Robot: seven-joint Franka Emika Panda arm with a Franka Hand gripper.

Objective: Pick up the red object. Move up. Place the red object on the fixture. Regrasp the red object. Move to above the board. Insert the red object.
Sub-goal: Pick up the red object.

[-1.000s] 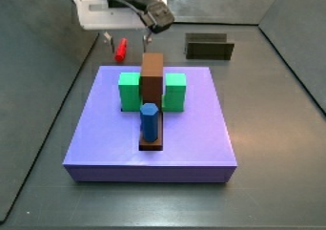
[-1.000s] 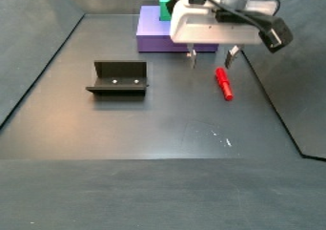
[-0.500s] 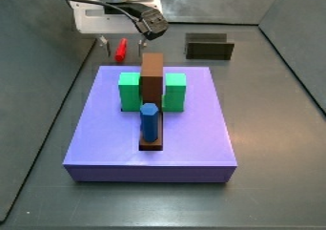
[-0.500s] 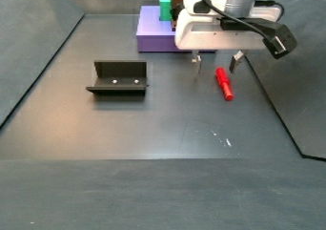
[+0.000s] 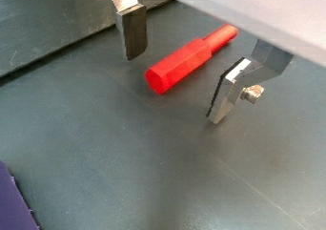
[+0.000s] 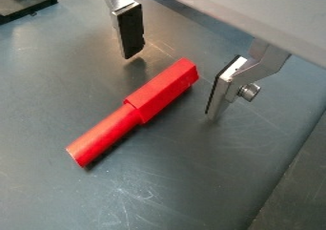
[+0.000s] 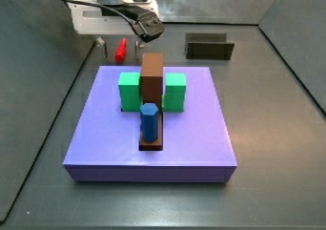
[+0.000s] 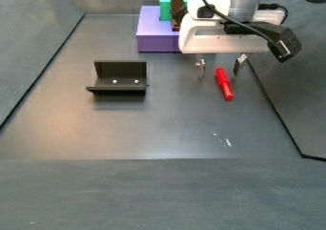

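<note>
The red peg needs to go on the fixture [image 7: 211, 47], so the robot's gripper needs to grab the peg by its thicker hexagonal end [image 7: 121, 54] next.
The red object [image 5: 192, 59] [image 6: 133, 112] lies flat on the grey floor, beside the board's far corner in a side view [image 7: 121, 51] and to the right of the fixture [image 8: 118, 78] in the one opposite [image 8: 223, 83]. My gripper [image 5: 174, 81] [image 6: 173, 81] [image 8: 219, 70] is open, low over the peg's thicker end, one finger on each side and neither touching it. From the side it hangs just above the peg [image 7: 117, 40]. The fixture [image 7: 211, 47] stands bare. The purple board [image 7: 192, 129] [image 8: 152, 35] lies apart from the peg.
On the board stand two green blocks [image 7: 130, 91], a long brown bar [image 7: 152, 76] and an upright blue peg [image 7: 151, 121]. Sloping grey tray walls [image 8: 287, 110] ring the floor, one close to the peg.
The gripper has come down and shifted over the red peg, its open fingers now straddling it. The peg, fixture and board have not moved.
</note>
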